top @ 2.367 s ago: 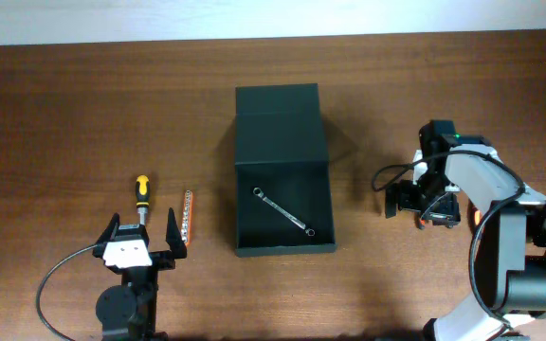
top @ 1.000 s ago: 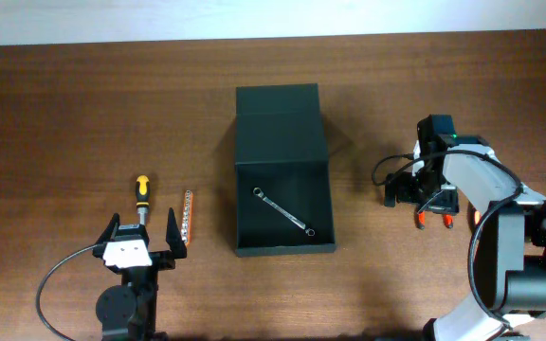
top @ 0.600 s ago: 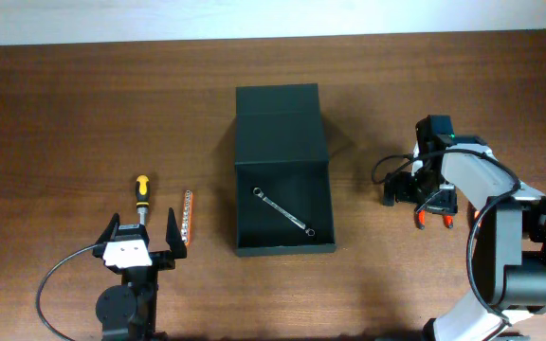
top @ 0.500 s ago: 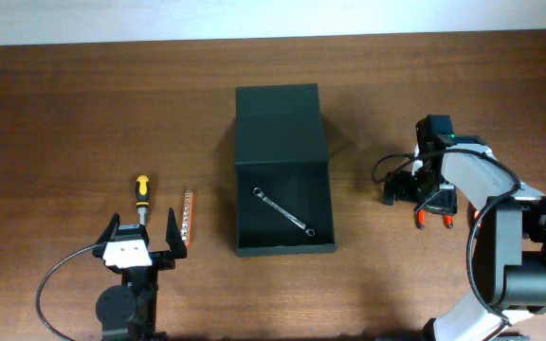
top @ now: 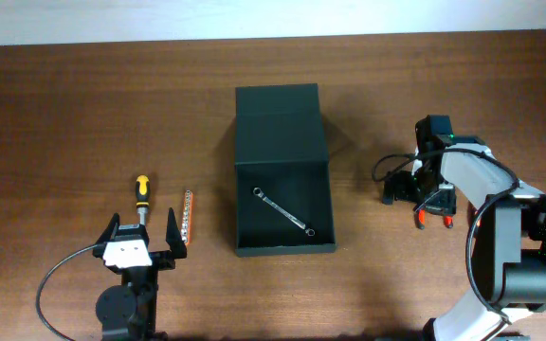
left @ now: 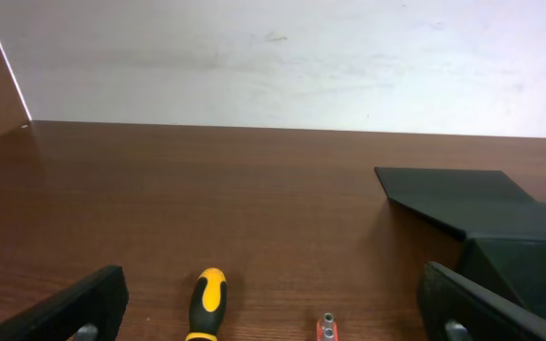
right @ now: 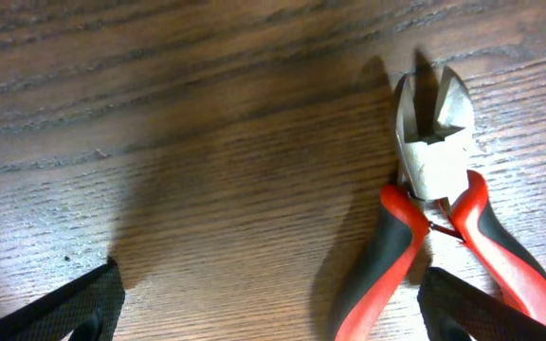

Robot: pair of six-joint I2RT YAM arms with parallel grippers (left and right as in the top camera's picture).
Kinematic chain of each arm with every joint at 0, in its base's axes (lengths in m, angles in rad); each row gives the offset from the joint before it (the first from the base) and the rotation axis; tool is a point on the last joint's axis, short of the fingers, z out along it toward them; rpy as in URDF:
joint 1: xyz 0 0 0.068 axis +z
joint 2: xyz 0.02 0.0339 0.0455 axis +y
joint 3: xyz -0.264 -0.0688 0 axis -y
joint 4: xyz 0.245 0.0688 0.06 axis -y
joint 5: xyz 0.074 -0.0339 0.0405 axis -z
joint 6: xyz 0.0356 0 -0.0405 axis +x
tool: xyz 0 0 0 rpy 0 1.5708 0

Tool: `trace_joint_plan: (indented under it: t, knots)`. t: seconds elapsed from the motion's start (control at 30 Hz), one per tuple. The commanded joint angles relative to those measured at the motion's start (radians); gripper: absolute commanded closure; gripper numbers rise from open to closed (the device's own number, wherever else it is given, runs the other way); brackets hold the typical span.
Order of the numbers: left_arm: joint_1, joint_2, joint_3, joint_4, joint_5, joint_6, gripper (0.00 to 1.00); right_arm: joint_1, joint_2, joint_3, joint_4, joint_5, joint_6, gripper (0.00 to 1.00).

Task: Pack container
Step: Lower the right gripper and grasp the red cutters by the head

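One handle of the pliers lies between my right gripper's open fingers and closing now would catch the pliers by that handle, so it is time to close.
The container (top: 279,133) is a dark box at the table's middle, with its flap lid folded back on the far side; it also shows in the left wrist view (left: 505,223). A silver wrench (top: 282,210) lies inside it. Red-and-black-handled pliers (top: 432,217) lie on the table at the right. My right gripper (top: 417,196) is open and low over them. In the right wrist view only the pliers (right: 431,166)' left handle lies between the open fingers (right: 273,322), nearer the right finger. My left gripper (top: 143,237) is open and empty, just short of a yellow-and-black screwdriver (top: 141,193).
An orange bit holder (top: 187,219) lies right of the screwdriver, between it and the container. In the left wrist view the screwdriver handle (left: 207,301) and the bit holder's end (left: 326,329) lie between the open fingers (left: 273,327). A pale wall runs along the table's far edge.
My right gripper has shifted slightly toward the far side, and the pliers' red handles now show on the table below it. The left arm and the container have not moved.
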Motion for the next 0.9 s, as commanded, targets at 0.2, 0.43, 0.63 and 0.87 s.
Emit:
trace_joint_plan:
  t: [0.2,0.43,0.63,0.87]
  knots:
    - [0.007,-0.008,-0.007,0.003,0.01,0.012,0.01,0.003,0.013,-0.008,0.01,0.003,0.01,0.01]
    - [0.007,-0.008,-0.007,0.003,0.01,0.012,0.01,0.003,0.013,-0.008,0.017,-0.03,0.01,0.09]
    - [0.007,-0.008,-0.007,0.003,0.01,0.012,0.01,0.003,0.013,-0.008,0.017,-0.03,0.01,0.4]
    - [0.007,-0.008,-0.007,0.003,0.01,0.012,0.01,0.003,0.013,-0.008,0.012,-0.031,0.01,0.69]
